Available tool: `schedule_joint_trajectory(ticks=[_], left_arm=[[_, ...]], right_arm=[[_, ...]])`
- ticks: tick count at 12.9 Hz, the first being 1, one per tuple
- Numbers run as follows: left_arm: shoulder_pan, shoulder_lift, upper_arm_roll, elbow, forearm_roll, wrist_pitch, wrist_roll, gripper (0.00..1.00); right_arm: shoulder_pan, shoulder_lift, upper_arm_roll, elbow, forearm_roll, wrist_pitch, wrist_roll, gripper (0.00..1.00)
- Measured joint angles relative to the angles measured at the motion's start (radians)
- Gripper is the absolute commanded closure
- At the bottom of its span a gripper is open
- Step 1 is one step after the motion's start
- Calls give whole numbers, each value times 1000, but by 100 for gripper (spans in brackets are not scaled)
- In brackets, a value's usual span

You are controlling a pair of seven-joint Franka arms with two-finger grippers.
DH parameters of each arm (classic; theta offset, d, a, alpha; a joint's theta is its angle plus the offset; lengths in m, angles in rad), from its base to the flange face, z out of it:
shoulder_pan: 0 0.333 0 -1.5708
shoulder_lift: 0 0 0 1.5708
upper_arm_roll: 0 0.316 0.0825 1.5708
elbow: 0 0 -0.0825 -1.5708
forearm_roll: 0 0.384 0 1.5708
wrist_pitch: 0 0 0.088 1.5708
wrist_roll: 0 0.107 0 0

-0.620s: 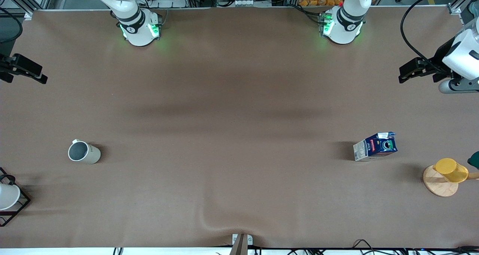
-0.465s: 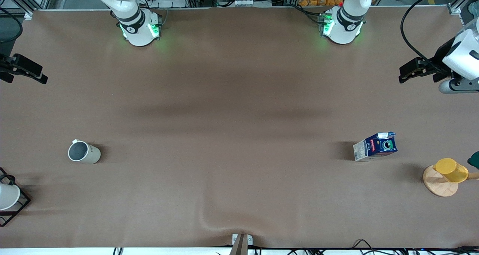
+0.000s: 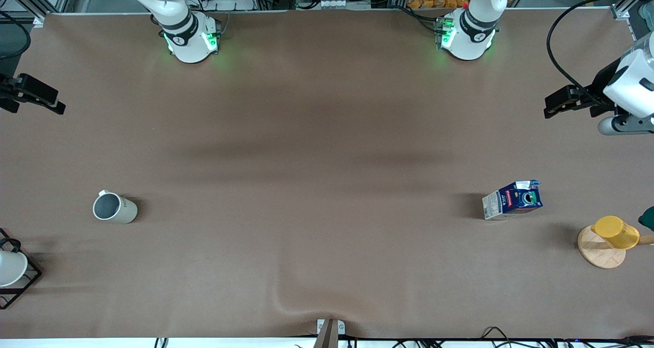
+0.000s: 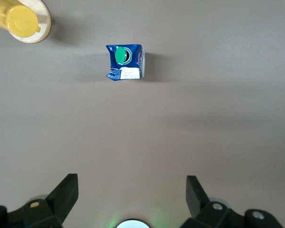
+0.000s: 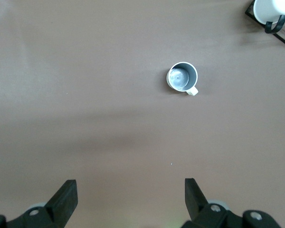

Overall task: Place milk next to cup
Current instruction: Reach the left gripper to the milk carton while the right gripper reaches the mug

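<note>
I will next grab the off-white mug by its rim (image 3: 119, 206) (image 5: 168, 77) with my right gripper, to bring the cup and the milk together.
The milk (image 3: 512, 200), a dark blue carton with a green cap, stands upright on the table toward the left arm's end; it also shows in the left wrist view (image 4: 125, 62). The cup (image 3: 114, 208), an off-white mug with a grey inside, stands upright toward the right arm's end and shows in the right wrist view (image 5: 182, 77). My left gripper (image 3: 551, 107) (image 4: 132, 190) is open and empty, high over the table at the left arm's end, apart from the milk. My right gripper (image 3: 53, 103) (image 5: 130, 192) is open and empty, high over the table at the right arm's end, apart from the cup.
A yellow cup (image 3: 615, 231) (image 4: 20, 20) lies on a round wooden stand (image 3: 598, 253) beside the milk, near the table's edge. A white cup (image 3: 10, 268) (image 5: 270, 9) sits in a black wire rack (image 3: 30, 279) near the off-white cup. The brown table cover (image 3: 317, 184) has a wrinkle near its front edge.
My left gripper has shifted a little toward the milk. The right arm, the milk and the cup have not moved.
</note>
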Motion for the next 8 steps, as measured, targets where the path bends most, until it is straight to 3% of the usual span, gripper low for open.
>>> schedule_joint_trajectory(ticks=[5,8], left_arm=[[40,121,4,-17,0,156,3,0],[40,187,3,-80,1,297,3,0]], right_arm=[[1,18,2,-64,5,93,-2,0],[1,38,1,-200,-2,240,-2,0]])
